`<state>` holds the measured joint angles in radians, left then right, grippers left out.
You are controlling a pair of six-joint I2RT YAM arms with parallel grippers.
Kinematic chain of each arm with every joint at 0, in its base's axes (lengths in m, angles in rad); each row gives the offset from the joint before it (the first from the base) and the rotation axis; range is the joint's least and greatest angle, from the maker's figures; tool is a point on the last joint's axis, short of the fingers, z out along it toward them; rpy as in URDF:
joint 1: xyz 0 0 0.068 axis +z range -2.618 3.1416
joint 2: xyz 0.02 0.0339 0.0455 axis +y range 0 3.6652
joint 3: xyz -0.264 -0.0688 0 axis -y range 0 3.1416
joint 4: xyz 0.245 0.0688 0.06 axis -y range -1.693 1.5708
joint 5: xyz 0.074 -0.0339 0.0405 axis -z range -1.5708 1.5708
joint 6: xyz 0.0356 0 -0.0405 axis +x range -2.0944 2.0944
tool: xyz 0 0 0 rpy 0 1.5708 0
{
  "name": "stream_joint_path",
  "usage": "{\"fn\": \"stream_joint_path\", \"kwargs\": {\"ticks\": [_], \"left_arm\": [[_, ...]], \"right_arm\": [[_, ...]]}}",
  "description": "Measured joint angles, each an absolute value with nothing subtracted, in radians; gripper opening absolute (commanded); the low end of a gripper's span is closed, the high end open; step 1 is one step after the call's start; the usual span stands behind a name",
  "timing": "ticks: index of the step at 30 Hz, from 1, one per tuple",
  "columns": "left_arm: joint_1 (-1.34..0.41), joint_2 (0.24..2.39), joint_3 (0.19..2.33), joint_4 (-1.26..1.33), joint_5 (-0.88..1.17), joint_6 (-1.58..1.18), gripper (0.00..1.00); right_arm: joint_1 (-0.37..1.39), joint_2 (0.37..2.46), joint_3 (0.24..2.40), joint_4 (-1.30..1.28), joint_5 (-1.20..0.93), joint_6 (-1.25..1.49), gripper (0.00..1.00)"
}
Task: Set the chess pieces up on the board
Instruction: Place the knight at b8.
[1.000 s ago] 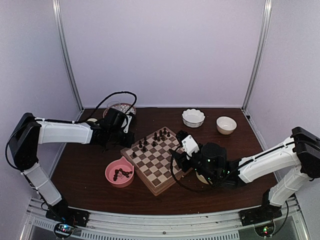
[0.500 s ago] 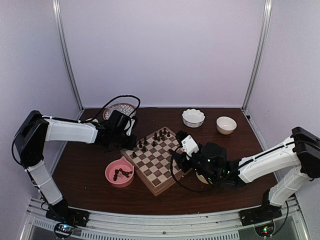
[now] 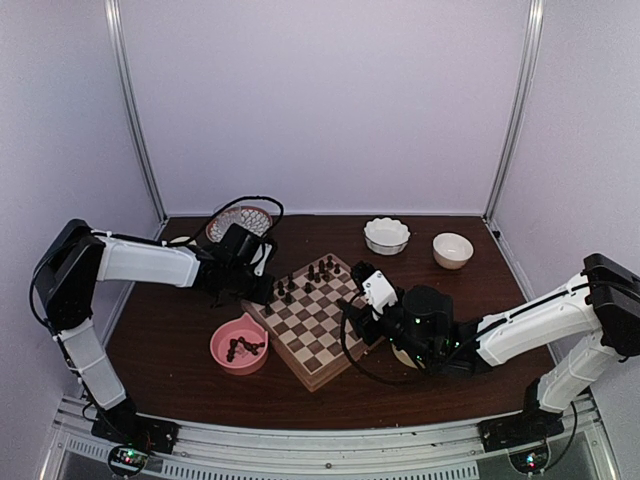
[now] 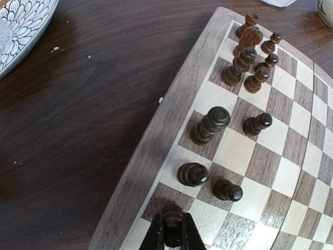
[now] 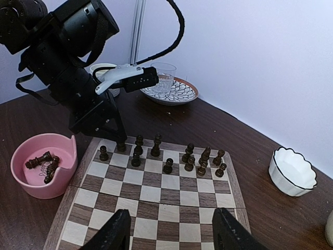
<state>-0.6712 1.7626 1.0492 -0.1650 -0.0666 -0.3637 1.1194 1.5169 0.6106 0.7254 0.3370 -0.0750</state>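
Observation:
My left gripper is ready to open: the dark piece's base is on its square in the edge row, so the dark piece would stay upright.
The board point(image 3: 322, 347) lies at the table's middle. Several dark chess pieces point(image 3: 322, 270) stand along its far rows. My left gripper point(image 4: 172, 235) is shut on one dark piece point(image 4: 172, 214), held upright on a dark square in the edge row at the board's left corner; it also shows in the top view point(image 3: 262, 288) and in the right wrist view point(image 5: 118, 139). Two other pieces point(image 4: 192, 174) stand just beyond it. My right gripper point(image 5: 174, 234) is open and empty, high over the board's near right side point(image 3: 350, 318). No cream-white pieces are in view.
A pink bowl point(image 3: 226, 352) with several dark pieces stands left of the board point(image 5: 62, 156). A patterned plate point(image 3: 236, 216) carrying a glass point(image 5: 165, 77) is behind the left arm. A white fluted bowl point(image 3: 386, 235) and a cream bowl point(image 3: 452, 250) stand at the back right.
My left arm has moved right from beside the board to its left corner, lowering the dark piece onto the edge row. The right arm has not moved.

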Motion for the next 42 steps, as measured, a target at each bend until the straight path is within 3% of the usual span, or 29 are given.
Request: {"fn": "stream_joint_path", "kwargs": {"ticks": [10, 20, 37, 42], "left_arm": [[-0.671, 1.772, 1.056, -0.185, -0.067, -0.362, 0.16], [-0.671, 1.788, 1.076, -0.181, -0.068, -0.358, 0.05], [-0.671, 1.783, 1.087, -0.191, -0.083, -0.357, 0.34], [-0.671, 1.652, 1.045, -0.19, -0.083, -0.356, 0.35]], "right_arm": [[1.119, 1.517, 0.611, 0.725, 0.336, -0.075, 0.56], [1.119, 1.517, 0.611, 0.725, 0.329, -0.075, 0.56], [1.119, 1.517, 0.611, 0.719, 0.312, -0.075, 0.55], [1.119, 1.517, 0.611, 0.711, 0.31, -0.075, 0.55]]}}
